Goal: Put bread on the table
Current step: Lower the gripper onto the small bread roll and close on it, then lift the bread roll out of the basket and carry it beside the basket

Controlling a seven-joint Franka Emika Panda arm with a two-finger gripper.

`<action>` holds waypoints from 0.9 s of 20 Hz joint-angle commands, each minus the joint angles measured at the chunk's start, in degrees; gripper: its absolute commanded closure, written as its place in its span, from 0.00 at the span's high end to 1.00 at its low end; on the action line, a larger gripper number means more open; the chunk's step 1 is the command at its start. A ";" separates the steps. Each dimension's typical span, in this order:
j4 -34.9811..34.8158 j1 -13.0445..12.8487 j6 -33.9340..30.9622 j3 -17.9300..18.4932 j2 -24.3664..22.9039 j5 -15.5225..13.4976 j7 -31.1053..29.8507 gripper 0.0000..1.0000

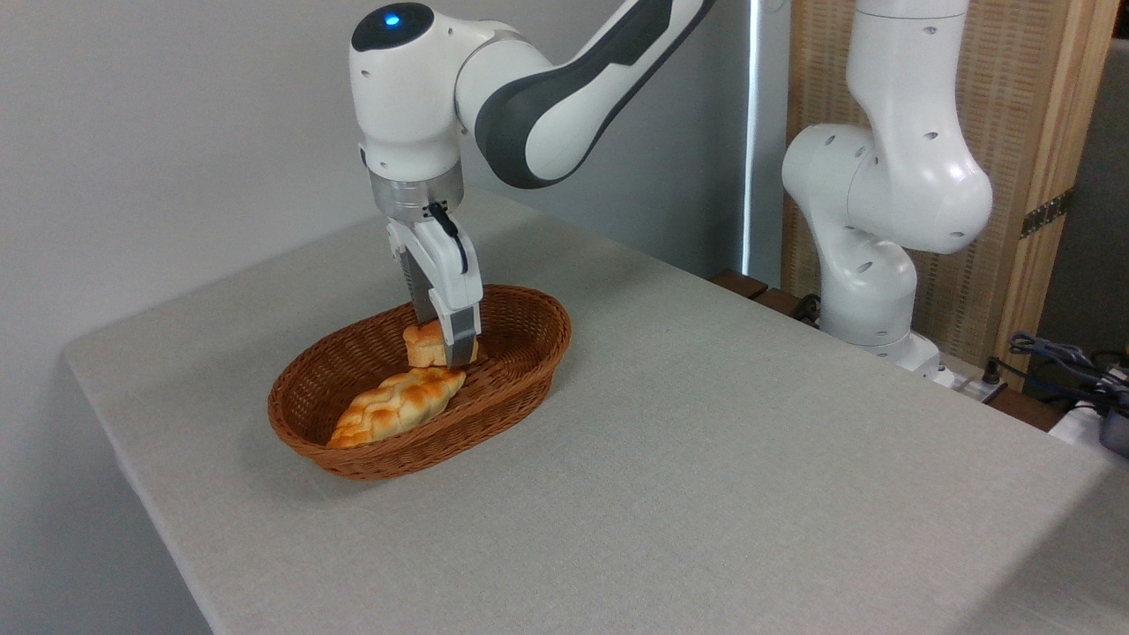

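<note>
The bread should go out on the tabletop. My gripper should grab it by its rounded end [439, 343] next.
The bread [422, 346], a small golden bun, lies in the far half of a brown wicker basket [304, 422] on the table [706, 459]. My gripper [443, 342] reaches straight down into the basket and stands open. Its near finger [460, 339] covers the bun's right side. The far finger drops behind the bun, so the bun sits between the two. I cannot see whether either finger touches it.
A longer braided loaf [397, 404] lies in the near half of the basket, just in front of the bun. The white robot base [873, 220] stands beyond the table's far right edge, with cables [1058, 357] beside it.
</note>
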 commanded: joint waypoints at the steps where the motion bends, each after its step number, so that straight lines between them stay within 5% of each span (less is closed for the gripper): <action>1: -0.72 -0.04 1.31 0.03 -0.57 -0.39 1.54 0.20; 14: 0.95 0.40 0.17 0.74 -0.66 -0.47 1.46 0.21; 18: 10.68 3.73 -10.35 1.52 1.97 -1.18 1.45 0.21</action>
